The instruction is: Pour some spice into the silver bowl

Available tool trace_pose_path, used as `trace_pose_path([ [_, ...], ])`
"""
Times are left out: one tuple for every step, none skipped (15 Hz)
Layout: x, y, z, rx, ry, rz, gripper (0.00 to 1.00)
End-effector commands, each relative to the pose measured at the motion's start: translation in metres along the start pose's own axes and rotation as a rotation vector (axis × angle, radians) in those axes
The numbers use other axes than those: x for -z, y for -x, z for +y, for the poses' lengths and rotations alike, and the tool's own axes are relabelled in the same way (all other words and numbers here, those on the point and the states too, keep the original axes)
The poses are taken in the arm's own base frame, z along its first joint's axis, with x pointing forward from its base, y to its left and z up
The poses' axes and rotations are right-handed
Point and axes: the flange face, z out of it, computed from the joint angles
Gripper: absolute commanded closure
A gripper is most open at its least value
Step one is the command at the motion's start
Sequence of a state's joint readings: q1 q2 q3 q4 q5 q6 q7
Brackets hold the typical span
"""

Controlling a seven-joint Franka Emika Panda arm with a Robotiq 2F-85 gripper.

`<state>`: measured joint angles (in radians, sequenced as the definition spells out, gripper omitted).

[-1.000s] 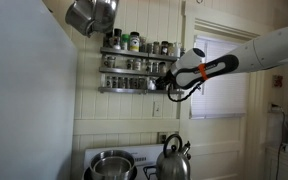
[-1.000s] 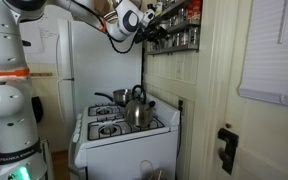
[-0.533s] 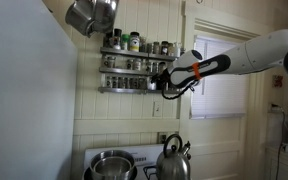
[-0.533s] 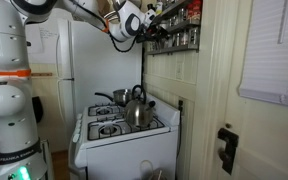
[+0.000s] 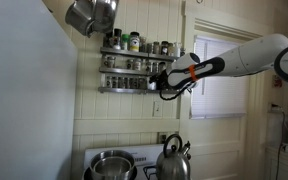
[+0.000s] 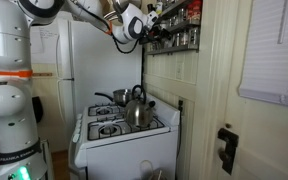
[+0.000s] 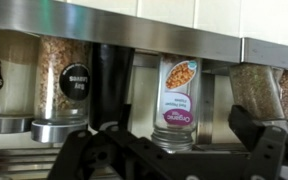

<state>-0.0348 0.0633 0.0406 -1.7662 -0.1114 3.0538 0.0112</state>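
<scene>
My gripper is to grab the clear spice jar next, on opposite sides near its pink "Organic" label (image 7: 179,92). The jar's far end is its closed bottom, so the spice will have to come out at the lid end, close to my fingers.
The silver bowl (image 5: 111,165) sits on the stove at the bottom of an exterior view, left of the kettle. A wall spice rack (image 5: 132,66) holds several jars, and it also shows in an exterior view (image 6: 176,36). My gripper (image 5: 163,84) is at the right end of the rack's lower shelf (image 6: 154,33). In the wrist view my gripper (image 7: 164,150) is open. A clear spice jar with a pink "Organic" label (image 7: 179,92) stands between the spread fingers, and they do not touch it.
A steel kettle (image 5: 172,160) stands on the stove (image 6: 119,128) next to the bowl. A tilted grey pot (image 5: 92,14) hangs at the top left. Other jars (image 7: 62,85) crowd the shelf. A white fridge (image 6: 84,60) stands behind the stove and a window (image 5: 224,75) to the right.
The arm has moved slightly left, bringing the gripper closer to the rack's lower shelf. The bowl and kettle have not moved.
</scene>
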Motion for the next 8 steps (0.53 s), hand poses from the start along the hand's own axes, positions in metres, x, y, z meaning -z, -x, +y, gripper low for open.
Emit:
trace_pose_path([
  [-0.0075,0.0006,-0.0065,0.003,-0.023,0.047,0.00],
  [-0.0085,0.0010,-0.0070,0.006,-0.023,0.058,0.08],
  [-0.0092,0.0014,-0.0079,0.009,-0.026,0.062,0.15],
  [-0.0102,0.0021,-0.0074,0.014,-0.024,0.068,0.18],
  [-0.0108,0.0026,-0.0075,0.016,-0.025,0.071,0.23],
  [-0.0115,0.0033,-0.0065,0.020,-0.023,0.072,0.17],
  [-0.0120,0.0038,-0.0055,0.023,-0.021,0.072,0.14],
  [-0.0125,0.0041,-0.0047,0.027,-0.019,0.073,0.14],
])
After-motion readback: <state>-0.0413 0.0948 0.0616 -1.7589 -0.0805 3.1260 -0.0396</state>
